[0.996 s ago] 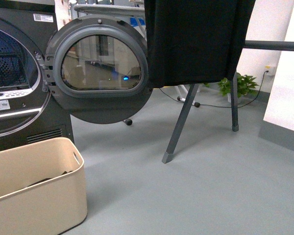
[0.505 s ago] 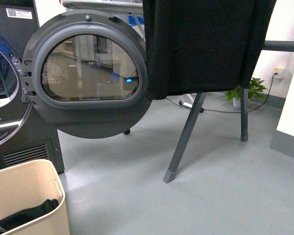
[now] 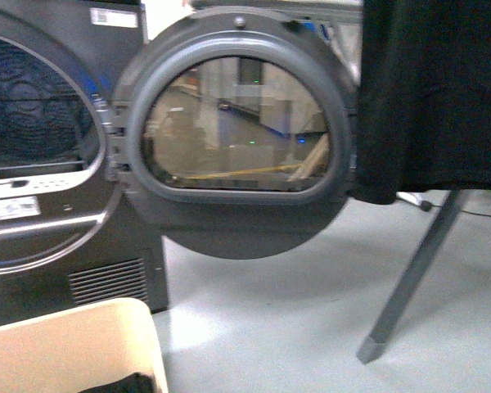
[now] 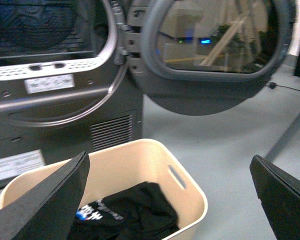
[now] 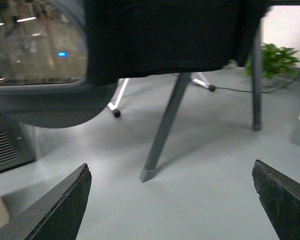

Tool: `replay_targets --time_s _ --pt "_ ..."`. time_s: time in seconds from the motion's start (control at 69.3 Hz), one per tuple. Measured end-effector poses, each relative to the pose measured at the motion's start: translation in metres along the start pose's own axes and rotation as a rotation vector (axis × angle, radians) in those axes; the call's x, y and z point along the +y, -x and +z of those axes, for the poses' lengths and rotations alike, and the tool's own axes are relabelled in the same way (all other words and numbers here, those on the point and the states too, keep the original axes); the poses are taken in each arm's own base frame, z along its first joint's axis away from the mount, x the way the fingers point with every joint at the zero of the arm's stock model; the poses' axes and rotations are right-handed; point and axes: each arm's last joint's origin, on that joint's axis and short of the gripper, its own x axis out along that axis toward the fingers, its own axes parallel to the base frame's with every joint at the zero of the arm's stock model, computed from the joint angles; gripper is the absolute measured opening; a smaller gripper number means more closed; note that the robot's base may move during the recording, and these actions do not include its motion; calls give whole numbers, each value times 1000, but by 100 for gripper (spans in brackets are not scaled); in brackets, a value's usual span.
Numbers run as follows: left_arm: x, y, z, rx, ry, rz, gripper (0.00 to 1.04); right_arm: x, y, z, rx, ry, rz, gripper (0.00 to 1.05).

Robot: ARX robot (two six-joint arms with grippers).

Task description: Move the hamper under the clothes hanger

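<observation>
The hamper's body is much wider than my fingers can reach across, so next I will use my right gripper to grab the hamper's thin end at its slot handle [image 4: 179, 175].
The beige hamper [image 3: 74, 344] stands at the lower left of the front view, in front of the dryer; dark clothes lie inside it. In the left wrist view the hamper [image 4: 185, 192] shows its slot handle, and my left gripper [image 4: 172, 200] is open above its near rim. The clothes hanger shows a slanted grey leg [image 3: 413, 274] at the right with a black garment [image 3: 434, 90] hung on it. In the right wrist view my right gripper [image 5: 172, 200] is open and empty over bare floor, short of the hanger's leg [image 5: 162, 127].
A dark grey dryer [image 3: 57, 164] fills the left, its round door [image 3: 241, 131] swung open toward the hanger. A potted plant [image 5: 275, 57] and a cable lie by the far wall. A white-legged stand with black feet [image 5: 116, 105] is behind the garment.
The view has swung left: the dryer and its door have shifted right and grown larger, the hanger leg has moved to the right edge, and the hamper shows less.
</observation>
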Motion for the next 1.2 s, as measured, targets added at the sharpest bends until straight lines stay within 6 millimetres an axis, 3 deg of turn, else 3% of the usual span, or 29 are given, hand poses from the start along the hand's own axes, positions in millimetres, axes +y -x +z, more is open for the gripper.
replay_targets --time_s 1.198 --pt "0 0 0 -3 0 1 98 0 0 0 0 0 4 97"
